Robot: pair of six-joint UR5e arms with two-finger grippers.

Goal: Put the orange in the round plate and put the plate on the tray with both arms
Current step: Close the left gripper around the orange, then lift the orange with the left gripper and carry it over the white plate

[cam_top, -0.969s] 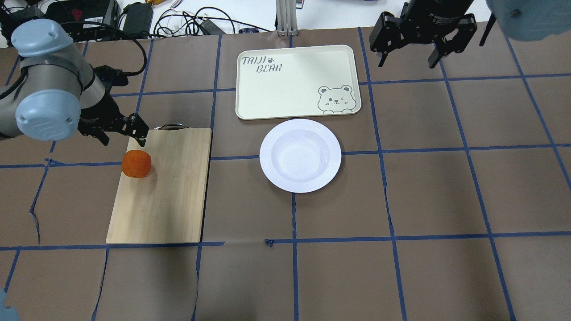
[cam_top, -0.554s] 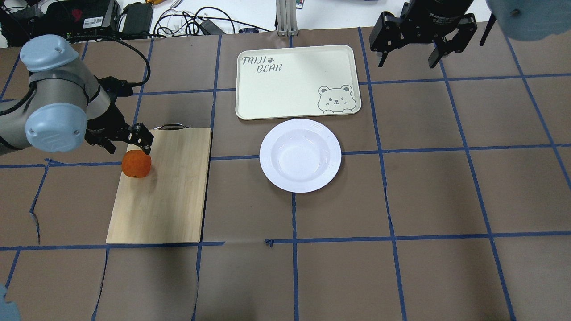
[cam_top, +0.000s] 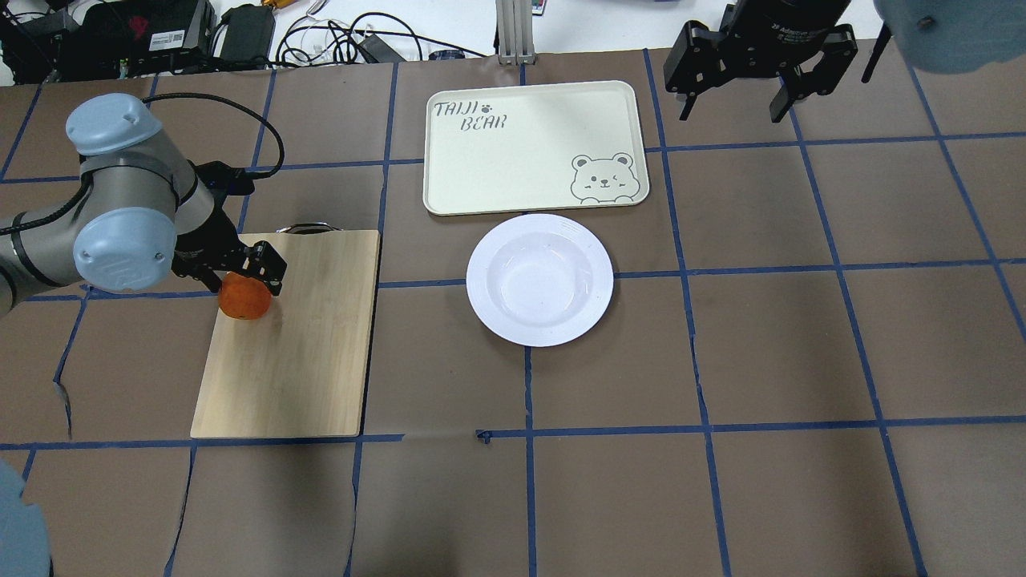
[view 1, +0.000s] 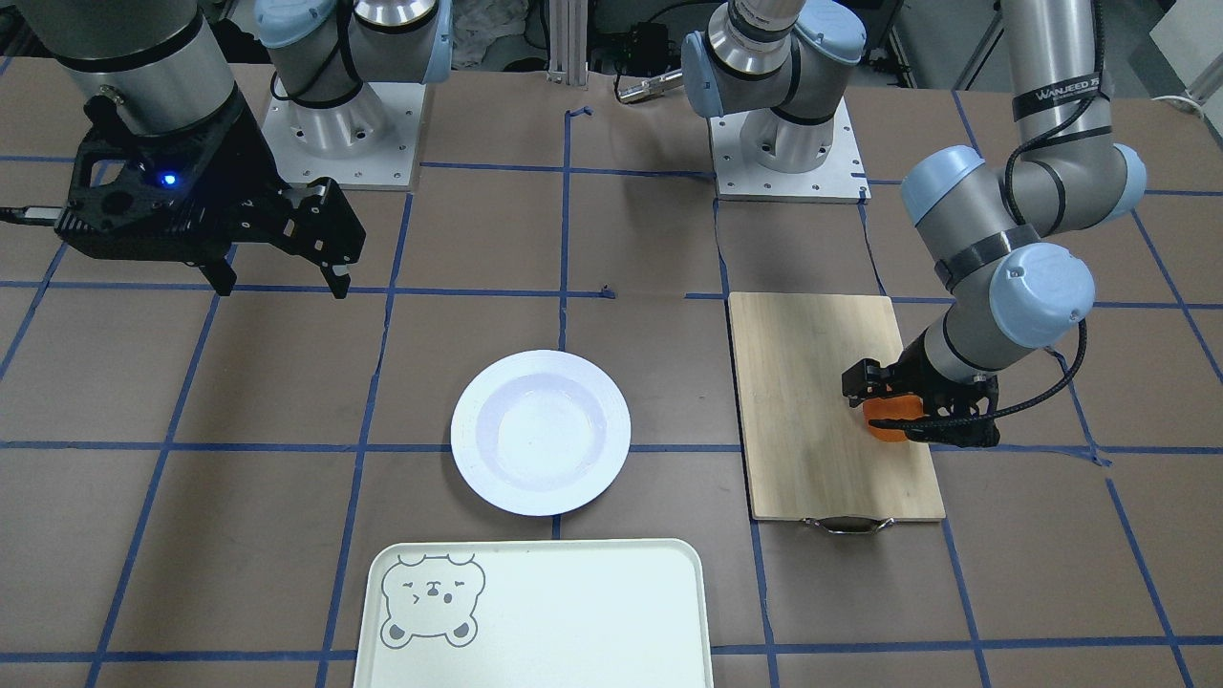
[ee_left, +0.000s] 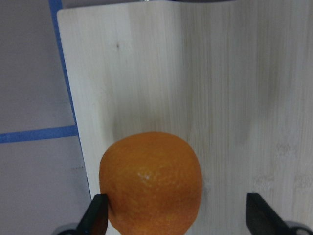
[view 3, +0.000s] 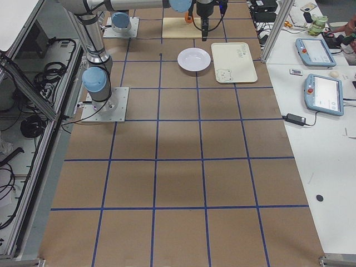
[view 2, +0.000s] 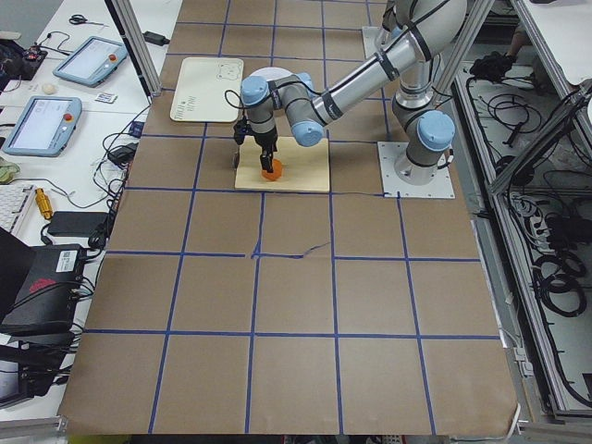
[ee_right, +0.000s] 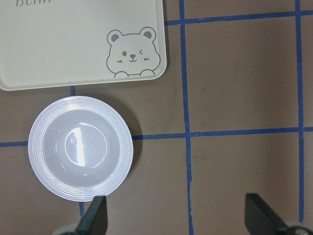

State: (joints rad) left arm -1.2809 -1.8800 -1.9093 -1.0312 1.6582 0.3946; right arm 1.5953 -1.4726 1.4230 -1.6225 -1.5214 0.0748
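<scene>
The orange is to go in the round plate [view 1: 540, 431], so my left gripper needs to grab it around its rounded body [view 1: 891, 415] next.
The orange [cam_top: 247, 303] [ee_left: 151, 183] rests near the left edge of a bamboo cutting board [cam_top: 296, 361]. My left gripper [cam_top: 243, 284] [ee_left: 178, 218] is open and lowered over it, one finger on each side. In the left wrist view one fingertip [ee_left: 98, 215] touches the fruit, while the other stands well clear. The white round plate [cam_top: 539, 279] [ee_right: 79, 148] lies empty on the table just in front of the cream tray [cam_top: 529, 152] [ee_right: 73, 44]. My right gripper [cam_top: 733, 100] [view 1: 277, 282] hangs open, high above the table beside the tray.
The cutting board [view 1: 812, 401] has a metal handle at its far end, near the tray side. Cables and power bricks [cam_top: 240, 32] lie beyond the table's far edge. Brown paper with blue tape lines covers the table.
My left gripper has moved toward the robot and down, from behind the orange to straddling it. The right arm, plate and tray have not moved.
</scene>
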